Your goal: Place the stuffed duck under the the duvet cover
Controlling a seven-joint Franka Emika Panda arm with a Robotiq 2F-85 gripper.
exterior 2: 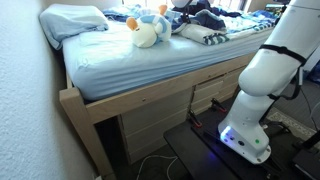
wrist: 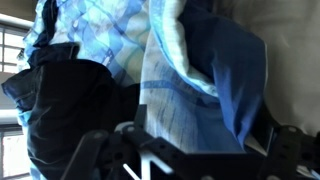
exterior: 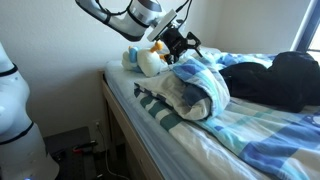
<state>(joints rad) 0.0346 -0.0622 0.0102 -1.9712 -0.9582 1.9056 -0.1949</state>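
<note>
The gripper grabs the duvet cover's raised edge beside the stuffed duck (exterior: 150,61) next, to draw the bunched cover over the duck.
The stuffed duck (exterior: 150,61) lies on the bed near its head end, cream-white with yellow-orange parts; it also shows in an exterior view (exterior 2: 147,33). The duvet cover (exterior: 196,90), in blue and white stripes, is bunched up right beside the duck (exterior 2: 203,30). My gripper (exterior: 181,45) hangs just above the duvet's raised edge, close to the duck's far side. In the wrist view the fingers stand wide apart at the bottom with the duvet cloth (wrist: 185,95) close up between them (wrist: 195,150). The gripper looks open.
A black bundle (exterior: 280,78) lies on the bed behind the duvet and shows dark in the wrist view (wrist: 60,100). A pillow (exterior 2: 74,20) is at the head end. The bed's wooden frame (exterior 2: 150,98) has drawers below. The robot base (exterior 2: 251,141) stands beside the bed.
</note>
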